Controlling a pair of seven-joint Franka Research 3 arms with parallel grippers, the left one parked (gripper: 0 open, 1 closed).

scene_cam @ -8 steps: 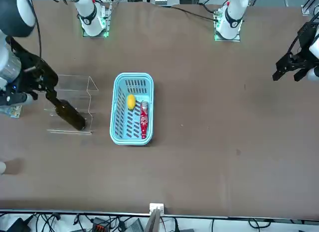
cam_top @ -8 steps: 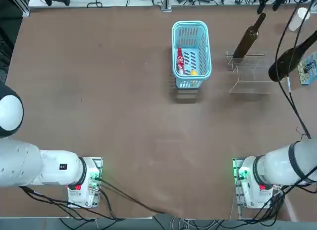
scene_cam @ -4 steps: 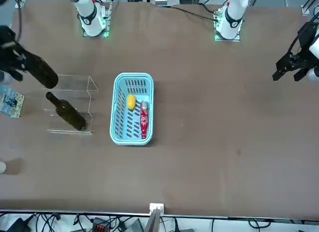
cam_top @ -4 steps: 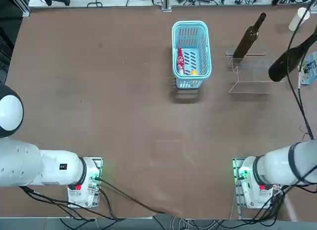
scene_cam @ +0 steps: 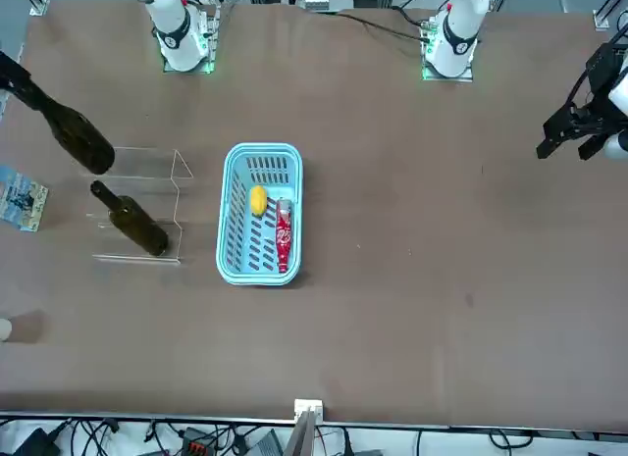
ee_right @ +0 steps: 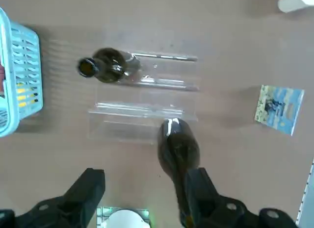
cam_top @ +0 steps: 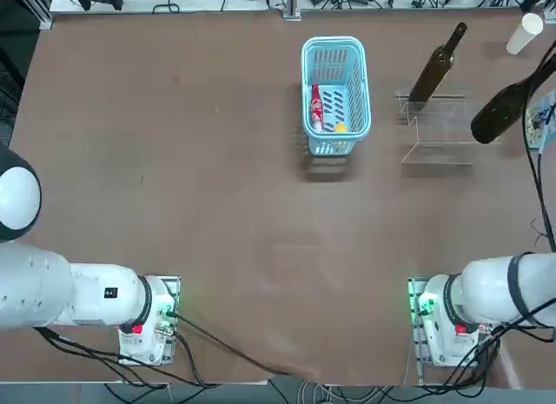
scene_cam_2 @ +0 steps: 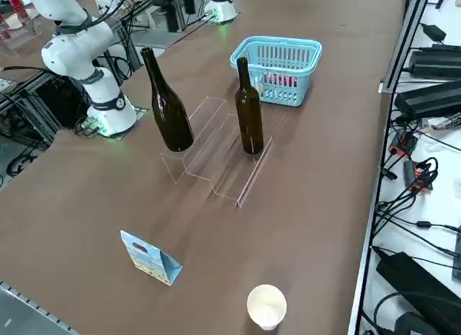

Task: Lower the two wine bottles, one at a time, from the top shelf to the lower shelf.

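My right gripper is going to grab the bottle by its neck (ee_right: 182, 196) next, which leaves the top-shelf wine bottle's base (ee_right: 173, 126) free to settle on the lower shelf.
Two dark wine bottles stand upright on the clear acrylic stand. One bottle (cam_top: 432, 69) (scene_cam_2: 249, 112) (ee_right: 110, 66) is on the lower shelf (ee_right: 167, 68), at its end nearest the basket. The other bottle (cam_top: 497, 115) (scene_cam: 77, 137) (scene_cam_2: 169, 112) (ee_right: 177, 147) stands at the opposite end of the top shelf (ee_right: 132, 120). My right gripper (ee_right: 143, 179) shows in the wrist view and at the top edge of the right side view. It hangs open above that second bottle, with its neck close beside one finger (ee_right: 198, 191). Nothing is gripped.
A light-blue basket (cam_top: 334, 43) (scene_cam_2: 277, 43) holding a red bottle and a yellow item stands beside the stand. A small picture card (scene_cam_2: 148, 259) (ee_right: 277, 108) and a paper cup (scene_cam_2: 266, 306) sit near the table's right edge. Cables lie beyond that edge.
My right gripper has lifted up and away from the bottle on the lower shelf, leaving the top and front views. Both bottles stay where they stood.
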